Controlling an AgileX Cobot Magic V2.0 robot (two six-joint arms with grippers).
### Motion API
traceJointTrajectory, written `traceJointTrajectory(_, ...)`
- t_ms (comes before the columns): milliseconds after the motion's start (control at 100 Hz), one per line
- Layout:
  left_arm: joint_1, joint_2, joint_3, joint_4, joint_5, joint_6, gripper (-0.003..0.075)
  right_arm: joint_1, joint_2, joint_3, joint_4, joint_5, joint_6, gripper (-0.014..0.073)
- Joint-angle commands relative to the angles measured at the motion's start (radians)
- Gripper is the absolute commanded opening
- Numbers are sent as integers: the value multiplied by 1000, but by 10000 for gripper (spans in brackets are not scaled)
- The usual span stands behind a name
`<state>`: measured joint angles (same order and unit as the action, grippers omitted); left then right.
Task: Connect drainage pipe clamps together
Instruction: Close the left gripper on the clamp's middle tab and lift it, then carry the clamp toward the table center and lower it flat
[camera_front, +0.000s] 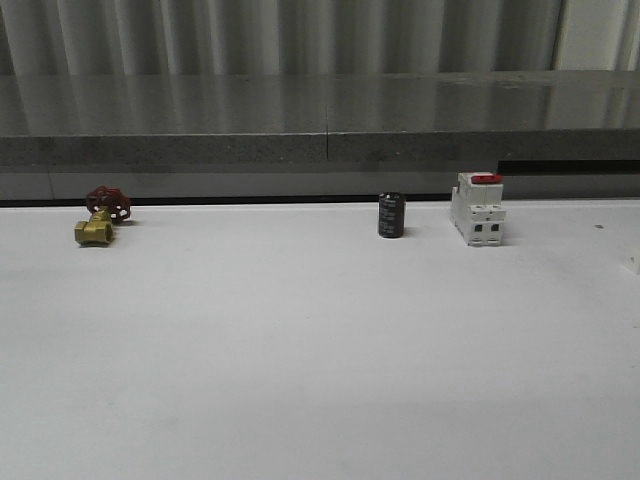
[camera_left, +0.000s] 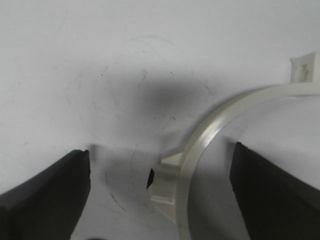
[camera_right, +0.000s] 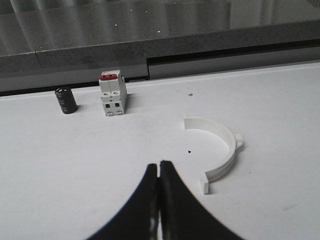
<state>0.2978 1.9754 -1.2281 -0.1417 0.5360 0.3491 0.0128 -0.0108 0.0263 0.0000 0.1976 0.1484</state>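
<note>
My left gripper needs to close on the clamp now, because its fingers reach down past the clamp's middle tab (camera_left: 164, 184) near the table.
One white drainage pipe clamp half (camera_left: 210, 127) lies on the white table in the left wrist view, its end tab at the far upper right. My left gripper (camera_left: 161, 150) is open and straddles this half-ring, with a black finger (camera_left: 50, 195) well off to one side and the other finger (camera_left: 270, 190) close on the opposite side, neither touching it. A second white clamp half (camera_right: 230, 150) lies flat in the right wrist view. My right gripper (camera_right: 159, 164) is shut on nothing, high above the table and well short of that half.
A brass valve with a red handwheel (camera_front: 100, 218) sits far left on the table. A dark cylinder (camera_front: 391, 215) and a white boxy switch with a red top (camera_front: 477, 208) stand at the back. A grey ledge (camera_front: 320, 120) runs behind the table.
</note>
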Motion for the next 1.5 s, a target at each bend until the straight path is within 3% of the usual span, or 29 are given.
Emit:
traceJointTrajectory(0, 1, -42, -25, -14, -31, 0, 566, -6, -18, -15, 0, -74, -12, -67)
traceJointTrajectory(340, 1, -42, -27, -14, -30, 0, 563, -6, -18, -15, 0, -74, -12, -67)
traceJointTrajectory(410, 1, -42, -27, -14, -28, 0, 533, -6, -18, -15, 0, -74, -12, -67)
traceJointTrajectory(510, 1, -42, -27, -14, -23, 0, 414, -6, -18, -15, 0, -74, -12, -67)
traceJointTrajectory(660, 1, -42, -27, -14, 2, 0, 115, -6, -18, -15, 0, -74, -12, -67)
traceJointTrajectory(770, 1, -43, -27, -33, 29, 0, 3, -6, -18, -15, 0, -74, -12, -67)
traceJointTrajectory(940, -5, -81, -25, -172, 86, 0, -9, -6, -18, -15, 0, -74, -12, -67)
traceJointTrajectory(1180, -122, -239, -23, -169, 130, -56, -9, -6, -18, -15, 0, -74, -12, -67)
traceJointTrajectory(1310, -243, -323, -21, -104, 141, -216, -9, -6, -18, -15, 0, -74, -12, -67)
traceJointTrajectory(1490, -465, -338, -20, 133, 139, -512, -8, -6, -18, -15, 0, -74, -12, -67)
